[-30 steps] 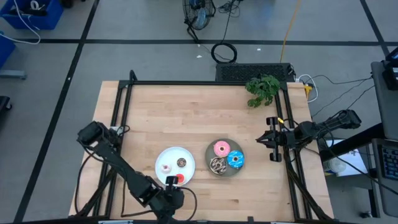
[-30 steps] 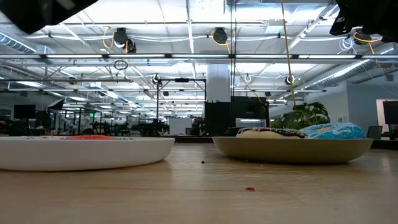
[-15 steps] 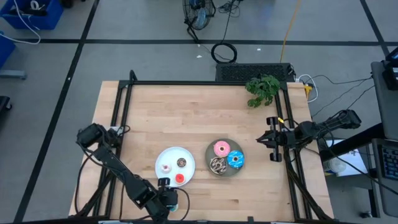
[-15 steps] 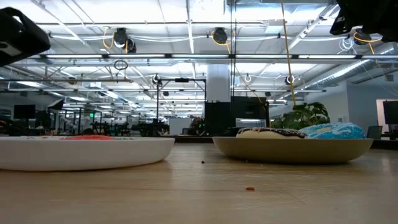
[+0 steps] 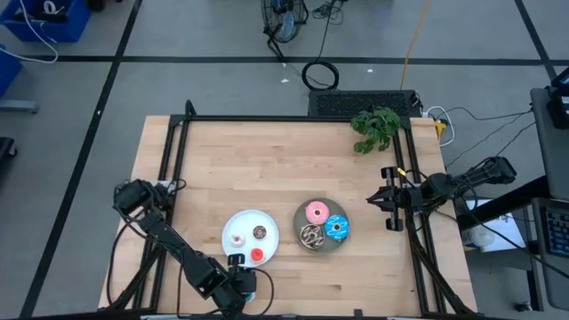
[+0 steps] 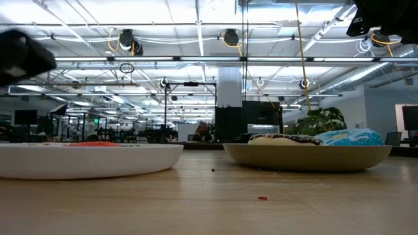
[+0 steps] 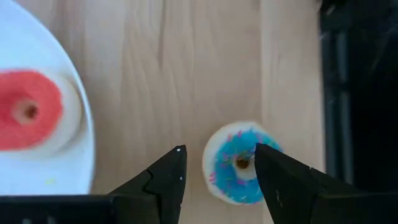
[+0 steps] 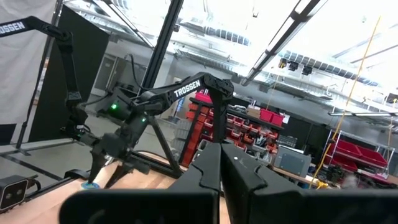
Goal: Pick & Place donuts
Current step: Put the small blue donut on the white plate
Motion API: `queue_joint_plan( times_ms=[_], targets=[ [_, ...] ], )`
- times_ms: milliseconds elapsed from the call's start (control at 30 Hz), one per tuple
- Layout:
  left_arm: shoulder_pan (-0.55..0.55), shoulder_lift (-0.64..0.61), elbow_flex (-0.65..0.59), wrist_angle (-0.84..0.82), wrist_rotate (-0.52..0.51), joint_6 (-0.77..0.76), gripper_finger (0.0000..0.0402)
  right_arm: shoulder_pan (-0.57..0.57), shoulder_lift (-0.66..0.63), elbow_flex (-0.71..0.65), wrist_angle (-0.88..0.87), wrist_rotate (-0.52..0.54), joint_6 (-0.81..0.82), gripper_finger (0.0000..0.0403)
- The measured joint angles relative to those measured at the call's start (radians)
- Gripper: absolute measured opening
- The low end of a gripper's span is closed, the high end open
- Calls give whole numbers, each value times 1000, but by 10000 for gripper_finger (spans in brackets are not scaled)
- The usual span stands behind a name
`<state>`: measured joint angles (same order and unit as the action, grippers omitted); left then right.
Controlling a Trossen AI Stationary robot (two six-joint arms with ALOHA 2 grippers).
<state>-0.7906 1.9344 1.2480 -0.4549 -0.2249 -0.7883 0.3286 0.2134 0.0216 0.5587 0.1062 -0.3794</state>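
Note:
I should next pick up the blue mini donut by its iced ring (image 7: 226,167) with my left gripper, to place it on the white plate.
In the left wrist view a blue mini donut (image 7: 239,163) with sprinkles lies flat on the bare wood beside the white plate (image 7: 74,112). My left gripper (image 7: 219,149) is open, its right finger over this donut. A red mini donut (image 7: 28,112) lies on the white plate (image 5: 251,236) with a white (image 5: 236,238) and a brown mini (image 5: 259,232). The grey plate (image 5: 307,222) holds the pink (image 5: 315,212), blue (image 5: 336,228) and chocolate (image 5: 311,235) donuts. My left gripper (image 5: 236,277) is at the near edge. My right gripper (image 5: 384,201) waits shut near the right edge.
A green plant sprig (image 5: 375,127) lies at the far right corner. A black frame rail (image 5: 173,169) runs along the table's left side and another (image 5: 413,178) along the right. Bare wood stretches across the far half (image 5: 267,160). The near table edge is close behind my left gripper.
My left gripper has come lower by the white plate's near rim and is still moving. The red mini donut now shows uncovered on the plate.

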Motion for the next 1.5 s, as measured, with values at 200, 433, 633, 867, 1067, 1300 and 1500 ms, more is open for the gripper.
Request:
queue_joint_plan(
  times_ms=[200,433,633,867,1067,1300,1500],
  targets=[
    [0,49,0,12,50,-7,191,0,0,0,0,0,0,0],
    [5,64,2,25,53,3,191,0,0,0,2,-1,0,0],
    [5,70,2,40,57,8,190,0,0,0,2,-2,0,0],
    [19,80,2,47,108,11,115,0,0,0,2,-3,0,0],
    [37,81,2,47,176,8,14,0,0,0,6,-3,0,0],
    [40,56,-2,38,141,66,14,0,0,0,16,-3,-2,0],
    [42,-53,-2,-17,64,75,17,0,0,0,18,-3,-2,0]
  ],
)
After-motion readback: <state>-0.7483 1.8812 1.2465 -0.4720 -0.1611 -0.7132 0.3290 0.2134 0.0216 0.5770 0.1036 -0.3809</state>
